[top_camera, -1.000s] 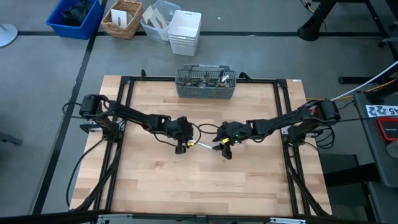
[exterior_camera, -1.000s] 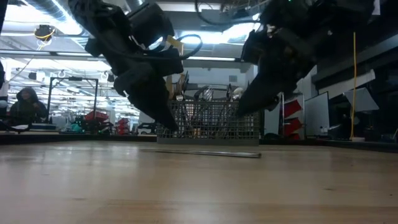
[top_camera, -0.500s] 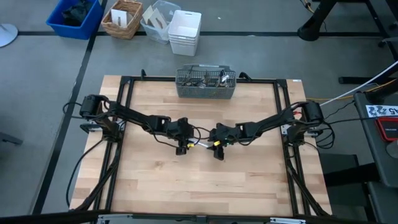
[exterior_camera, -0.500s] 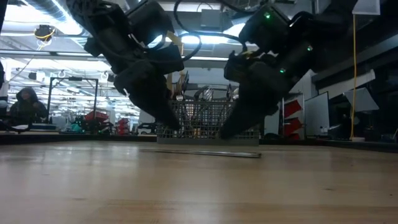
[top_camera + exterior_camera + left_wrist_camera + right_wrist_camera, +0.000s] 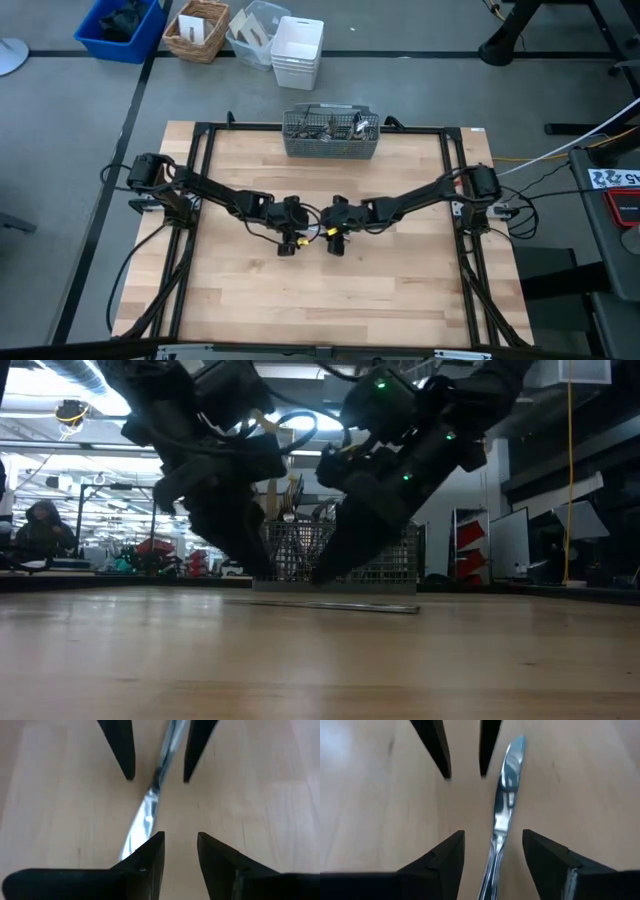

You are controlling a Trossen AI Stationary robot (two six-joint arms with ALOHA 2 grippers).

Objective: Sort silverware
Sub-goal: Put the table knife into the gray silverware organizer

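My right gripper's fingertips are still above the knife's neck [image 5: 497, 839], so it is too early to close. The gripper lowers to the knife first, then closes on it.
One piece of silverware, a table knife [image 5: 502, 805], lies flat on the wooden table [image 5: 400, 290] near its middle, also seen as a knife [image 5: 313, 232] from above. My right gripper [image 5: 492, 835] is open, with one finger on each side of the knife where blade meets handle, touching neither side. My left gripper [image 5: 180, 837] is open at the blade's tip end. The blade [image 5: 150, 810] lies just outside its gap, beside one finger. The wire caddy [image 5: 330, 135] at the far edge holds more silverware.
The grey caddy [image 5: 340, 555] stands behind both grippers in the low view. Bare wood lies on the near half of the table. Beyond the far edge, on the floor, sit a blue bin [image 5: 120, 28], a basket [image 5: 196, 30] and a white crate [image 5: 297, 50].
My right gripper has moved toward the table's left edge, along the knife, until its fingers stand on either side of it. My left gripper has opened and shifted slightly toward the left. The knife has stayed flat on the table.
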